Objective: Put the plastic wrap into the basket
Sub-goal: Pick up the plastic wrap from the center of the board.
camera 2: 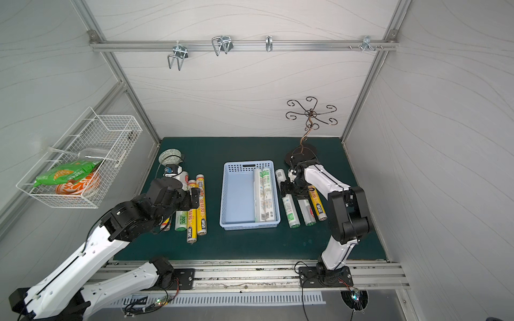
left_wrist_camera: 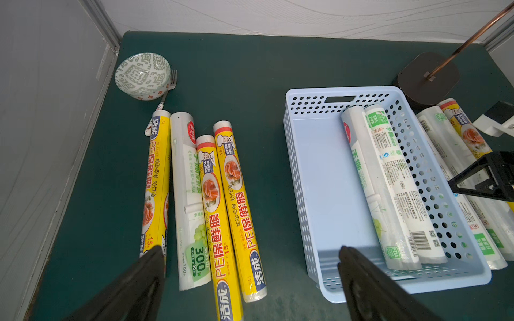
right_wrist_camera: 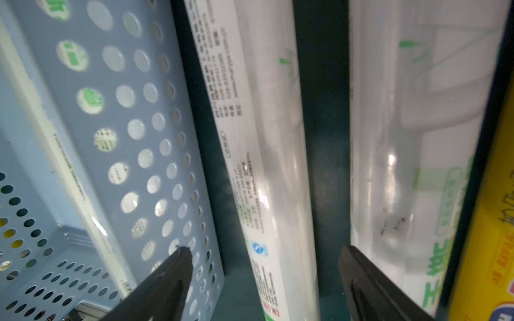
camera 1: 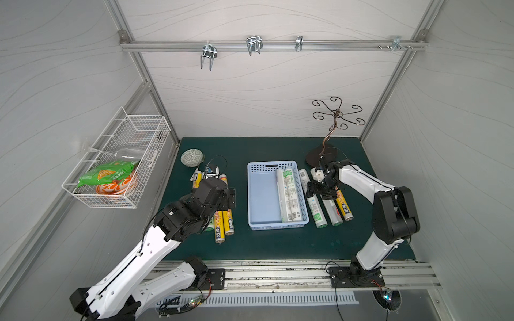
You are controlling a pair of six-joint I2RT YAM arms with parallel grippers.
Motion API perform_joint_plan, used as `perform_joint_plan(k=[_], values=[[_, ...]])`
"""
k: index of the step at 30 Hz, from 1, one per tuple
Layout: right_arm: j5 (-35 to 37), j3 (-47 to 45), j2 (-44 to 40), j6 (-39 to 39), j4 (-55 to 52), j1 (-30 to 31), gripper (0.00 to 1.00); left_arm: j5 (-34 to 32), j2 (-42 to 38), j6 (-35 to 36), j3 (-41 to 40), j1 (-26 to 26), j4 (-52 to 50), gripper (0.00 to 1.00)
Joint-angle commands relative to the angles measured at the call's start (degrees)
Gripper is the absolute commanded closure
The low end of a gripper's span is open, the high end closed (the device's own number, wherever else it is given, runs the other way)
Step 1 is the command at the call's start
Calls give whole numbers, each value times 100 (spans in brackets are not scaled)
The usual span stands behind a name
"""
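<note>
The white roll has to lie level and lengthwise in the basket, so my right gripper should grab the middle of the roll next, with its fingers across the roll's long sides.
The light blue basket (camera 1: pixel 262 194) sits mid-mat with two white plastic wrap rolls (camera 1: pixel 289 194) along its right wall. Left of it lie several rolls, yellow (left_wrist_camera: pixel 236 208) and white (left_wrist_camera: pixel 186 194). My left gripper (left_wrist_camera: pixel 250 261) hovers open above their near ends, holding nothing. Right of the basket lie a white roll (camera 1: pixel 315 207), a clear one (right_wrist_camera: pixel 411 139) and a yellow one (camera 1: pixel 344 208). My right gripper (right_wrist_camera: pixel 264 258) is low and open, straddling the white roll (right_wrist_camera: pixel 264 139). One finger is by the basket wall (right_wrist_camera: pixel 55 83). A gap shows on each side of the roll.
A patterned bowl (camera 1: pixel 191 157) and a fork (left_wrist_camera: pixel 167 91) sit at the back left of the mat. A copper hook stand (camera 1: pixel 324 155) rises just behind my right gripper. A white wire basket (camera 1: pixel 116 166) with snacks hangs on the left wall.
</note>
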Motion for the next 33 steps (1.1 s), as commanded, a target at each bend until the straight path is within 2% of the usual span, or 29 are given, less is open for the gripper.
perform_joint_plan(k=[1, 16, 33], values=[[91, 114, 184, -54, 45, 77, 13, 3, -17, 29, -7, 51, 73, 0], [248, 458, 850, 53, -9, 242, 20, 26, -34, -69, 2, 60, 80, 0], [458, 740, 1167, 223, -157, 233, 27, -13, -104, -103, -112, 80, 91, 1]])
